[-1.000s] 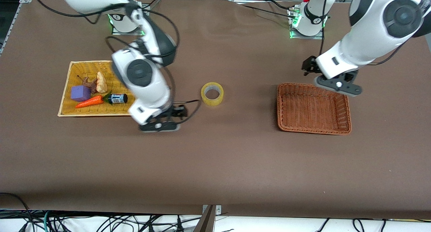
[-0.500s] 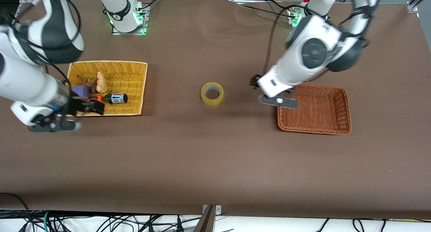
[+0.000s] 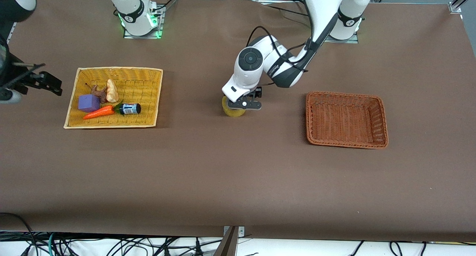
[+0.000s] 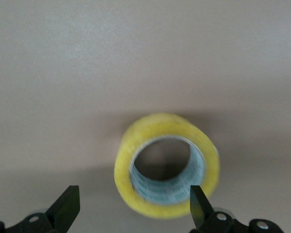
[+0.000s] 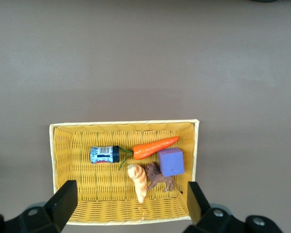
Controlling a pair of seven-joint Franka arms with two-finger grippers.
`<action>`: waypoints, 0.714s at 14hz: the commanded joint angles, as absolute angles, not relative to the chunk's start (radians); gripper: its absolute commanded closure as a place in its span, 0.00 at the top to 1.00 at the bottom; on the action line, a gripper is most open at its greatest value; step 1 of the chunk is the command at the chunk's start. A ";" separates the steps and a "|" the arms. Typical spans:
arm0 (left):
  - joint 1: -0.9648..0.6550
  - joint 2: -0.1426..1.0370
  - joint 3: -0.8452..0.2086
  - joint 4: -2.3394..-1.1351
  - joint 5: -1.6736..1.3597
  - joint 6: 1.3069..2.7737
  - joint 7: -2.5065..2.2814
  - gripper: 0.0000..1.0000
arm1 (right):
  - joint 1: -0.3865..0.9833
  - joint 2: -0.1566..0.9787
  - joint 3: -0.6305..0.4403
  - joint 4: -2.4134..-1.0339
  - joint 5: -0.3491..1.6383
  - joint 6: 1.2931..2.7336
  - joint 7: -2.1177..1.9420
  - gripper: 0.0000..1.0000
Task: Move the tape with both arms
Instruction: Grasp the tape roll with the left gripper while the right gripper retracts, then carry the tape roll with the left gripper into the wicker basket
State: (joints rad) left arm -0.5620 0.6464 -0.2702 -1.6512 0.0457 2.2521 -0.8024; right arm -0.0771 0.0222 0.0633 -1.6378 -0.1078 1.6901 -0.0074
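Note:
The left gripper grabs the tape by one side [image 3: 234, 113] of its ring next, with one finger in the hole, to carry it over to the brown wicker basket.
The tape [image 3: 234, 113] is a yellowish ring lying flat on the brown table, midway between the two baskets. My left gripper [image 3: 243, 104] hangs low right over it and hides most of it in the front view. In the left wrist view the tape [image 4: 167, 165] shows whole, hole up. The left gripper [image 4: 133, 208] is open and empty, one finger [image 4: 199, 206] above the roll's rim, the other [image 4: 68, 208] well clear of it. My right gripper [image 5: 131, 208] is open and empty, high over the yellow basket's edge at the right arm's end of the table.
A yellow wicker basket [image 3: 152, 96] holds a purple cube [image 3: 88, 102], a carrot [image 3: 98, 112], a small dark bottle [image 3: 129, 109], a toy animal and a bread-like piece. An empty brown wicker basket [image 3: 383, 118] stands toward the left arm's end.
My left arm has swung from over the brown basket down to the tape. My right arm has moved away from beside the tape, past the yellow basket, and risen. The tape has not moved.

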 commanded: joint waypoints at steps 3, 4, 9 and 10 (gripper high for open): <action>-0.566 0.742 -0.264 -1.623 0.110 2.348 -0.811 1.00 | -0.083 -0.072 0.054 -1.690 -0.089 1.637 -0.026 1.00; -0.568 0.759 -0.264 -1.624 0.115 2.373 -0.808 0.92 | -0.083 -0.071 0.046 -1.693 -0.087 1.629 -0.026 1.00; -0.572 0.767 -0.265 -1.623 0.155 2.376 -0.810 0.00 | -0.081 -0.072 0.015 -1.692 -0.048 1.608 -0.101 1.00; -0.572 0.765 -0.265 -1.623 0.155 2.375 -0.811 0.00 | -0.075 -0.074 -0.003 -1.692 -0.038 1.599 -0.101 1.00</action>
State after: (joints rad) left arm -0.5675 0.7673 -0.2670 -1.6425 0.1192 2.3834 -0.8010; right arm -0.0767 -0.0488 0.0189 -1.6739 -0.0694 1.6154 -0.0760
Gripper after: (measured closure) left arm 0.485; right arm 0.000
